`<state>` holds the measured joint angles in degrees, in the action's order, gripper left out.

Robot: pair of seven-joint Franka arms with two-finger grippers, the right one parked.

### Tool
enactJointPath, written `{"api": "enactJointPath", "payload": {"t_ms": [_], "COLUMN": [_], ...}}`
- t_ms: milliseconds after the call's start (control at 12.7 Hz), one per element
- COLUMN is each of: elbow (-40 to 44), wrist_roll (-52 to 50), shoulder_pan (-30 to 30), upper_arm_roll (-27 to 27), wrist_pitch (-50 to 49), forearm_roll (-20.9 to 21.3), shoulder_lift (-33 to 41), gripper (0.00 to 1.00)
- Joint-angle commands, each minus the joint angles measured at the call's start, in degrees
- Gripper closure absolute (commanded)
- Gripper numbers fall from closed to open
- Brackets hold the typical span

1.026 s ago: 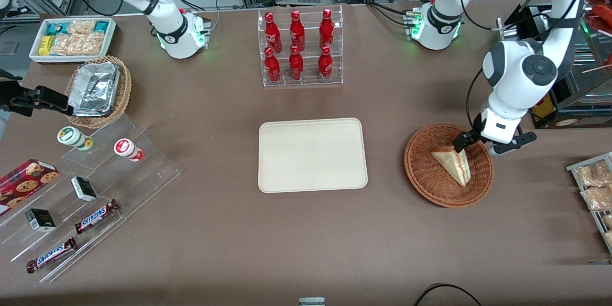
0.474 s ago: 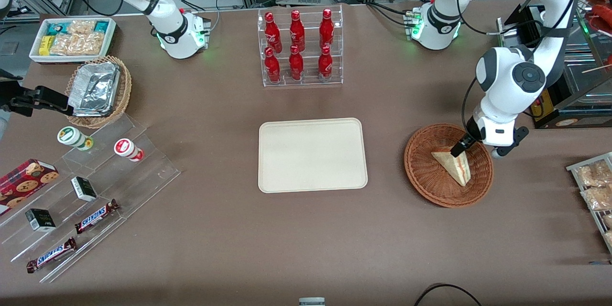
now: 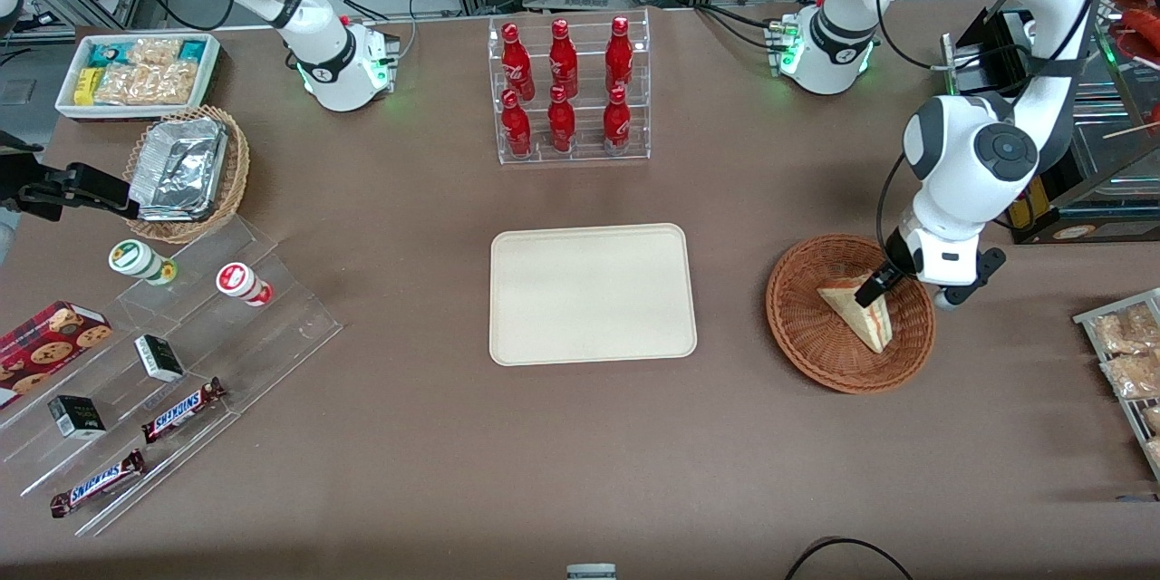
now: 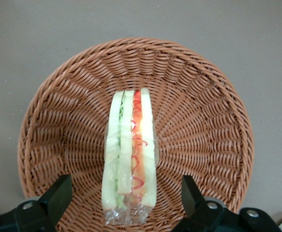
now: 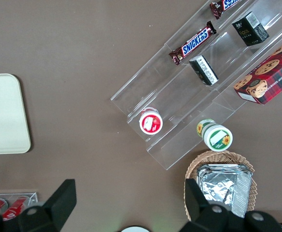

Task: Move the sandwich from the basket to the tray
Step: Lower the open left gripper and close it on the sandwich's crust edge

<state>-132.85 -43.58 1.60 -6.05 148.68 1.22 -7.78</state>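
Note:
The sandwich should go on the cream tray, so my left gripper will next grab it by its wrapped end [image 4: 130, 205].
The sandwich [image 3: 859, 314] [image 4: 130, 157], a plastic-wrapped white-bread wedge with red and green filling stripes, lies in the reddish-brown wicker basket [image 3: 807, 335] [image 4: 203, 121] toward the working arm's end of the table. My left gripper [image 3: 874, 288] [image 4: 126, 200] hangs low over the basket, open, one black finger on each side of the sandwich's wide end with gaps between fingers and bread. The cream tray [image 3: 593, 294] [image 5: 3, 113] lies bare at the table's middle.
A clear rack of red bottles [image 3: 569, 91] stands farther from the front camera than the tray. Snack packets on a rack [image 3: 1124, 353] lie beside the basket at the table's edge. A foil-lined tan basket [image 3: 186, 172], white snack bin [image 3: 136, 72] and acrylic steps [image 3: 163, 362] sit toward the parked arm's end.
My left gripper has sunk lower into the basket and shifted slightly, now straddling the sandwich's wide end. The sandwich has not moved.

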Motion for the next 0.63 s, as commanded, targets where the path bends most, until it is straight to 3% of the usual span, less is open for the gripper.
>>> {"api": "enactJointPath", "payload": {"t_ms": [0,316,553], "elbow": [3.03,9.17,9.53], "wrist_roll": [-1.42,-1.07,-0.98], "shoulder_pan": [-0.19,-0.28,-0.28], "upper_arm_roll": [-0.19,-0.36,-0.80], "wrist_pitch": [-0.67,-10.40,-10.69], "forearm_roll": [0.19,0.10,0.10], "shoulder_lift": [-3.19,-6.19,-8.03], "gripper": [0.00,0.00,0.00]}}
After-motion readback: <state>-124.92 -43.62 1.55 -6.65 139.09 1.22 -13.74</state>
